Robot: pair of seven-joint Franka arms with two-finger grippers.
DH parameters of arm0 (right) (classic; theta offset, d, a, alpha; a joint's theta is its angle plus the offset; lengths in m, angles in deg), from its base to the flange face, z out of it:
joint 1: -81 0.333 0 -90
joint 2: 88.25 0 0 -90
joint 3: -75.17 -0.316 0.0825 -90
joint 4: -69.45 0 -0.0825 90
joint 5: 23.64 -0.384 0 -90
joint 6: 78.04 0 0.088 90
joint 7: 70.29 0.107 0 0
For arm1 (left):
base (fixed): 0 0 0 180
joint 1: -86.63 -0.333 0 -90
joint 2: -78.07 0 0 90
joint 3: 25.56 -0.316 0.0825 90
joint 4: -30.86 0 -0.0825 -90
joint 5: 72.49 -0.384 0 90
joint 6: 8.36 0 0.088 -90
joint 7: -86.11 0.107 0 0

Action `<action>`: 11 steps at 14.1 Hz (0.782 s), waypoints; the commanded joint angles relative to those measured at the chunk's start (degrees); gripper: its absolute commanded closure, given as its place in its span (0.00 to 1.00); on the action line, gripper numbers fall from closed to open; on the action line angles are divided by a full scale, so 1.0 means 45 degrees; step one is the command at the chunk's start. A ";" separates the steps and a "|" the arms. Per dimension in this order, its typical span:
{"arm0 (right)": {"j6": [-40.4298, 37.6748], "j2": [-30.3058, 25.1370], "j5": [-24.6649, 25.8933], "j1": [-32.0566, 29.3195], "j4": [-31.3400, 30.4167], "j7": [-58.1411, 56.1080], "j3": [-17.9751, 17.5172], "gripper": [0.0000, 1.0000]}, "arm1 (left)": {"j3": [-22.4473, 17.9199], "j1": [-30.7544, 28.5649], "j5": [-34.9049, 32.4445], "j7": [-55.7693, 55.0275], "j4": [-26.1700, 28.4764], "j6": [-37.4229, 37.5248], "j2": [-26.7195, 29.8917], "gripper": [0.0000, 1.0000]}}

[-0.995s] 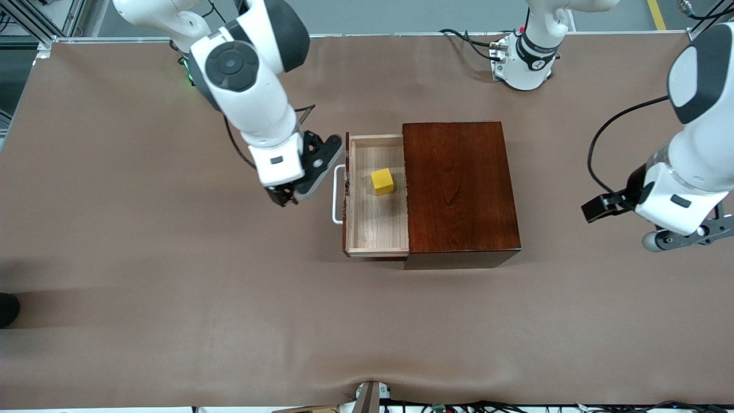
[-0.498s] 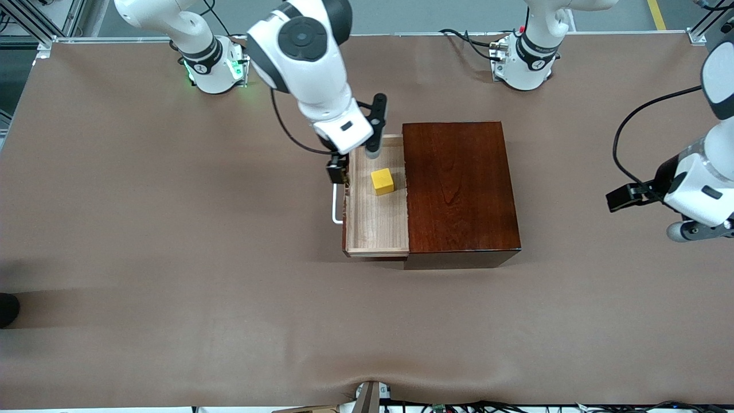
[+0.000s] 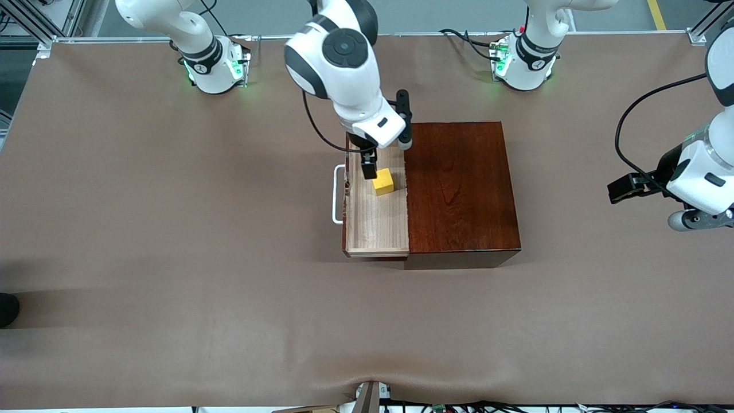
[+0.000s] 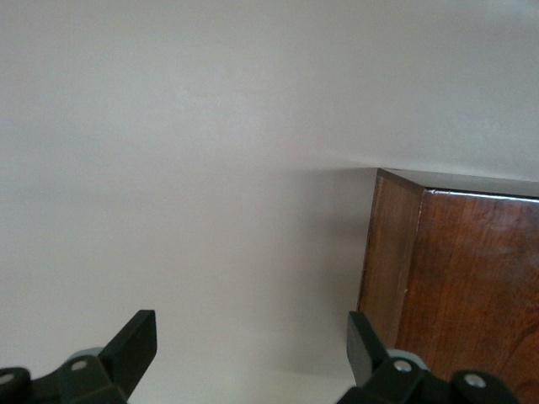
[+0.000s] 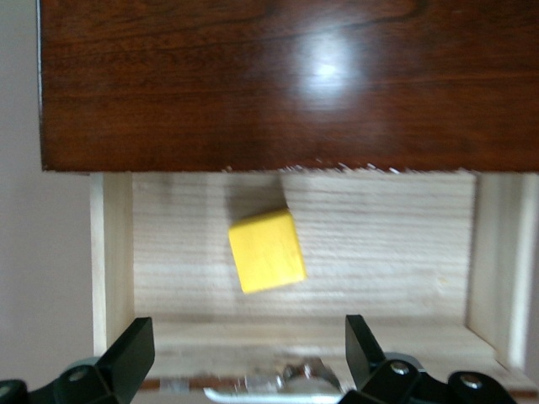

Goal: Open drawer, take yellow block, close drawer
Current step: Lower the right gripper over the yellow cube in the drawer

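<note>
The yellow block needs to come out of the drawer (image 3: 375, 223) (image 5: 387, 252), so my right gripper should next grab the block by its opposite sides.
The drawer (image 3: 375, 223) stands pulled out of the dark reddish-brown box (image 3: 459, 183) toward the right arm's end, its white handle (image 3: 335, 195) in front. The yellow block (image 3: 383, 182) lies on the pale drawer floor (image 5: 379, 252), slightly turned, and shows plainly in the right wrist view as the yellow block (image 5: 267, 251). My right gripper (image 3: 370, 166) hangs over the drawer just beside the block, open, with nothing between its fingers; its own view puts the right gripper (image 5: 248, 337) over the drawer's front edge. My left gripper (image 3: 622, 190) waits open over the left arm's end of the table, empty.
The box's glossy top (image 5: 286, 84) overhangs the drawer's inner part. In the left wrist view the left gripper (image 4: 253, 337) is over bare table, with a corner of the box (image 4: 472, 286) at one side. Brown matting (image 3: 172, 258) covers the table around the box.
My right arm has swung from beside the drawer handle to over the open drawer, above the block. The left arm drifted a little toward its end of the table. Drawer and block stayed put.
</note>
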 commanded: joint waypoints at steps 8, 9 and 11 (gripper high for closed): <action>0.0969 0.1518 -0.0078 0.0226 0.0213 -0.0182 0.0132 0.00 | 0.0014 -0.0061 0.0496 0.0158 0.0315 -0.0454 0.0106 0.00; 0.0969 0.1557 -0.0078 0.0265 0.0213 -0.0163 0.0132 0.00 | 0.0033 -0.0061 0.0516 0.0158 0.0315 -0.0454 0.0106 0.00; 0.0988 0.1694 -0.0039 0.0246 0.0232 -0.0162 0.0151 0.00 | 0.0014 -0.0061 0.0517 0.0158 0.0315 -0.0454 0.0086 0.00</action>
